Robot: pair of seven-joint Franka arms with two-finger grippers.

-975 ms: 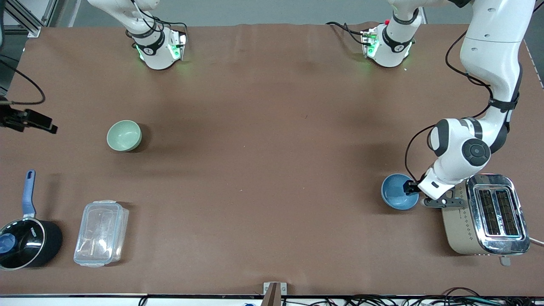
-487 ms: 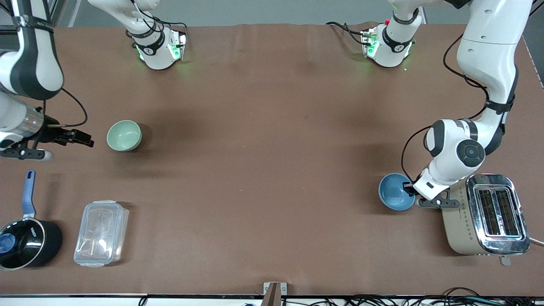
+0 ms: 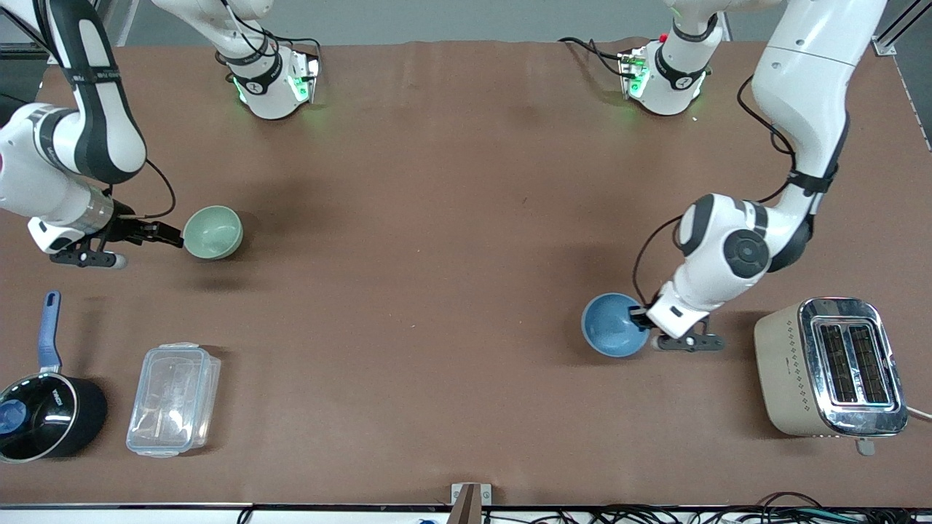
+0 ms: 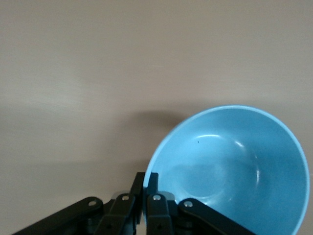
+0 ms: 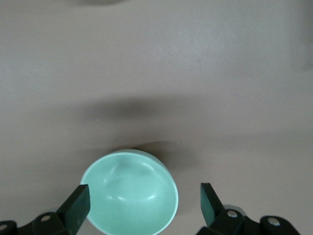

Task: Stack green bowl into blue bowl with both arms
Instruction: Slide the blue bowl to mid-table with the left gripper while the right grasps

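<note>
My right gripper should next grab the bowl by its thin upright rim [image 3: 186, 247], with one finger inside and one outside, because the green bowl's outer side [image 3: 238, 245] is round and sloping.
The pale green bowl [image 3: 212, 232] stands upright on the brown table toward the right arm's end. My right gripper [image 3: 172, 235] is open right beside it. In the right wrist view the green bowl [image 5: 129, 193] lies between the spread fingers [image 5: 78, 205] of my right gripper [image 5: 144, 197], closer to one. My left gripper [image 3: 639, 318] is shut on the rim of the blue bowl [image 3: 614, 335], toward the left arm's end. In the left wrist view my left gripper [image 4: 146, 180] pinches the rim, and the blue bowl [image 4: 234, 166] looks tilted and empty.
A chrome and beige toaster [image 3: 830, 367] stands beside the blue bowl at the left arm's end. A clear plastic container [image 3: 173, 399] and a black saucepan with a blue handle [image 3: 47, 415] sit nearer the front camera than the green bowl.
My left gripper has carried the blue bowl away from the toaster toward the table's middle. My right arm has swung in, and its gripper has come up to the green bowl.
</note>
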